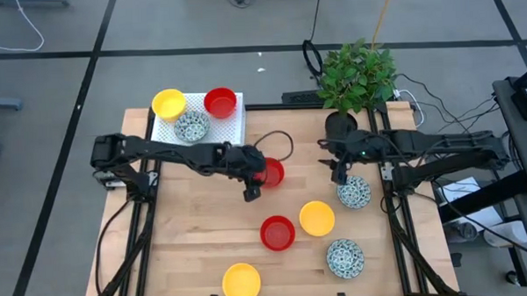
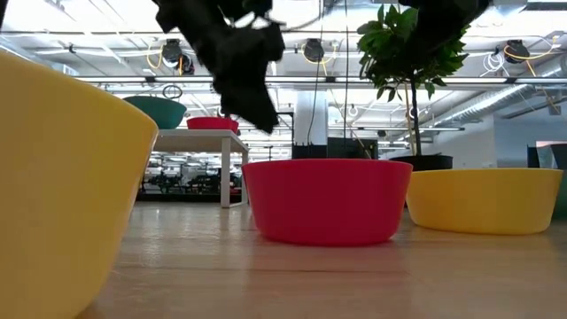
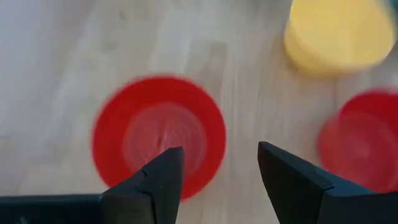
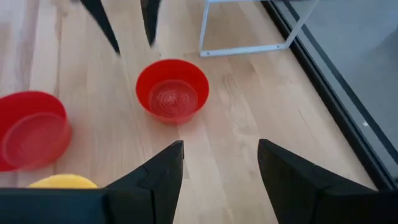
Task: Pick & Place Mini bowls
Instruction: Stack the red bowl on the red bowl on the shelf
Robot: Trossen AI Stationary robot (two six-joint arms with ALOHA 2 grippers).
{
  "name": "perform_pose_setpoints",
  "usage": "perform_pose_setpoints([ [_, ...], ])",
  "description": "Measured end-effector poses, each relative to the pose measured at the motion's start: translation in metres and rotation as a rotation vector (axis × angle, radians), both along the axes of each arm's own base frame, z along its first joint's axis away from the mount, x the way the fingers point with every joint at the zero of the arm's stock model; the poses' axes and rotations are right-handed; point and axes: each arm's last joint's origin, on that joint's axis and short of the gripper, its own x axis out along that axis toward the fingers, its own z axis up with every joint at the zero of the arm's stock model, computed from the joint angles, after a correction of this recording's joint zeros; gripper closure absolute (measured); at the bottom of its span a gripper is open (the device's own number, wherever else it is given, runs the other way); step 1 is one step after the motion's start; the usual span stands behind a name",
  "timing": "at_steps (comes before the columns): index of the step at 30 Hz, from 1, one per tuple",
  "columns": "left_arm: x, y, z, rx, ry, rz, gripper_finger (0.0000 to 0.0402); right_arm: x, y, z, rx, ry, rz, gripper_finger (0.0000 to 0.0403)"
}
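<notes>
My left gripper is to grab the mid-table red mini bowl by its rim (image 3: 217, 130) next. Then I will move that bowl onto the white tray.
My left gripper (image 1: 250, 188) (image 3: 221, 168) is open and hovers by a red mini bowl (image 1: 270, 172) (image 3: 158, 134) that sits on its base mid-table, one finger over its rim. My right gripper (image 1: 338, 170) (image 4: 221, 165) is open above bare wood, facing that same red bowl (image 4: 172, 90); the left gripper's fingers (image 4: 149, 22) show beyond it. Loose on the table are a speckled bowl (image 1: 354, 193), a yellow bowl (image 1: 317, 217), a second red bowl (image 1: 277, 233), another speckled bowl (image 1: 345, 257) and a yellow bowl (image 1: 241, 282).
A white tray (image 1: 232, 130) at the table's far left corner carries a yellow bowl (image 1: 168, 103), a red bowl (image 1: 220, 102) and a speckled bowl (image 1: 191, 126). A black plant pot (image 1: 340, 125) with a leafy plant stands at the far edge, close to my right arm.
</notes>
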Motion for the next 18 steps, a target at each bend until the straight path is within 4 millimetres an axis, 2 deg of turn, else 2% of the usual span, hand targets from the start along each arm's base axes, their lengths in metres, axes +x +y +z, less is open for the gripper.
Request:
perform_pose_setpoints([
  [11, 0.017, -0.004, -0.057, 0.073, 0.16, -0.12, 0.0192, -0.001, 0.0, -0.027, 0.0, -0.041, 0.0, 0.0206],
  [18, 0.026, -0.002, -0.079, 0.112, 0.182, -0.095, 0.0193, 0.0, 0.0, -0.031, 0.0, -0.052, 0.001, 0.0206],
])
